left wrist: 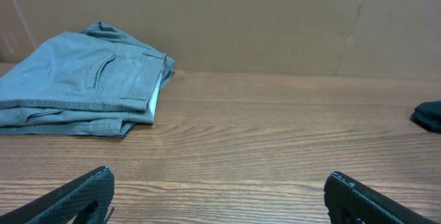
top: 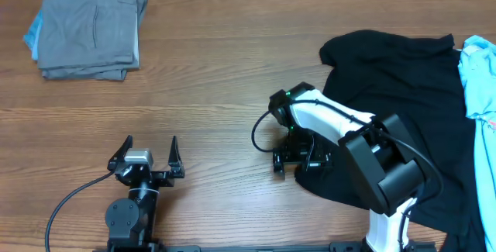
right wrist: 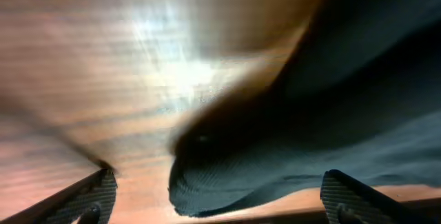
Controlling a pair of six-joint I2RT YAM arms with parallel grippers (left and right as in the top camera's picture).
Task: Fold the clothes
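Note:
The robot's right gripper will next grab the black shirt (top: 387, 74) by the rounded fold at its edge, away from the light blue garment, to spread the shirt out for folding.
A black shirt (top: 387, 74) lies rumpled on the right side of the table. My right gripper (top: 288, 161) is low at its lower left edge. In the right wrist view the jaws stand wide apart, and a rounded fold of the black shirt (right wrist: 227, 176) lies between the two fingers (right wrist: 89, 196) without being pinched. My right gripper (right wrist: 220, 203) is open. My left gripper (top: 151, 153) rests near the front edge, open and empty, and its fingertips (left wrist: 86, 189) frame bare wood. A sliver of the black shirt (left wrist: 428, 116) shows at the far right of the left wrist view.
A folded grey garment (top: 89, 27) sits at the back left on something light blue (top: 32, 33), also visible as the grey garment (left wrist: 83, 79) from the left wrist. A light blue garment (top: 480, 81) overlaps the shirt's right side. A cardboard wall (left wrist: 275, 17) backs the table.

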